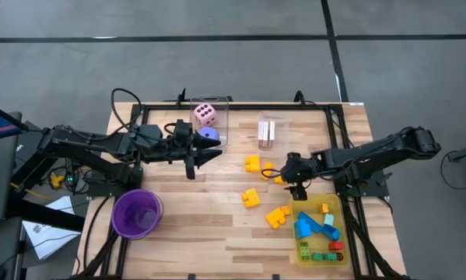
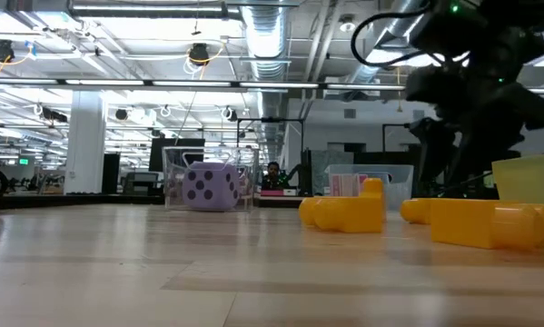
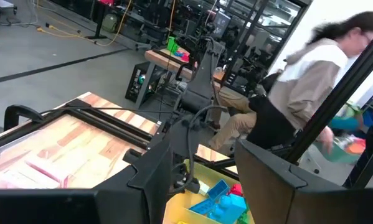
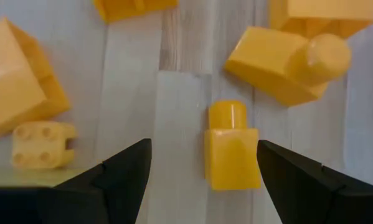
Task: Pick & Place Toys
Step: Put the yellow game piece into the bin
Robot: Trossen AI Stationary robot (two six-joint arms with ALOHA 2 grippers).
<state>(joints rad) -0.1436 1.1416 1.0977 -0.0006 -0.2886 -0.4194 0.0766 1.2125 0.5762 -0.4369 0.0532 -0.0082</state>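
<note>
My right gripper lowers and centers next, before it closes on the block: the fingers hang above the small yellow block [image 4: 231, 155], one over its edge [image 4: 256, 167].
My right gripper [image 4: 203, 149] is open and points down over the table. Its fingers stand on either side of a small yellow block [image 4: 231, 149] lying on the wood, without touching it. More yellow blocks [image 1: 253, 163] [image 1: 250, 198] [image 1: 278, 216] lie around it. My left gripper [image 1: 205, 159] is open and empty, level above the table, beside a purple die [image 1: 209, 134]. A pink die [image 1: 205, 115] sits in a clear box [image 1: 221, 105]. Pink-white cards [image 1: 266, 132] stand at the far middle.
A yellow tray [image 1: 338, 208] at the near right holds blue, green and red blocks. A purple round cup [image 1: 137, 211] stands at the near left. In the left wrist view a person [image 3: 311, 81] moves in the room beyond the table.
</note>
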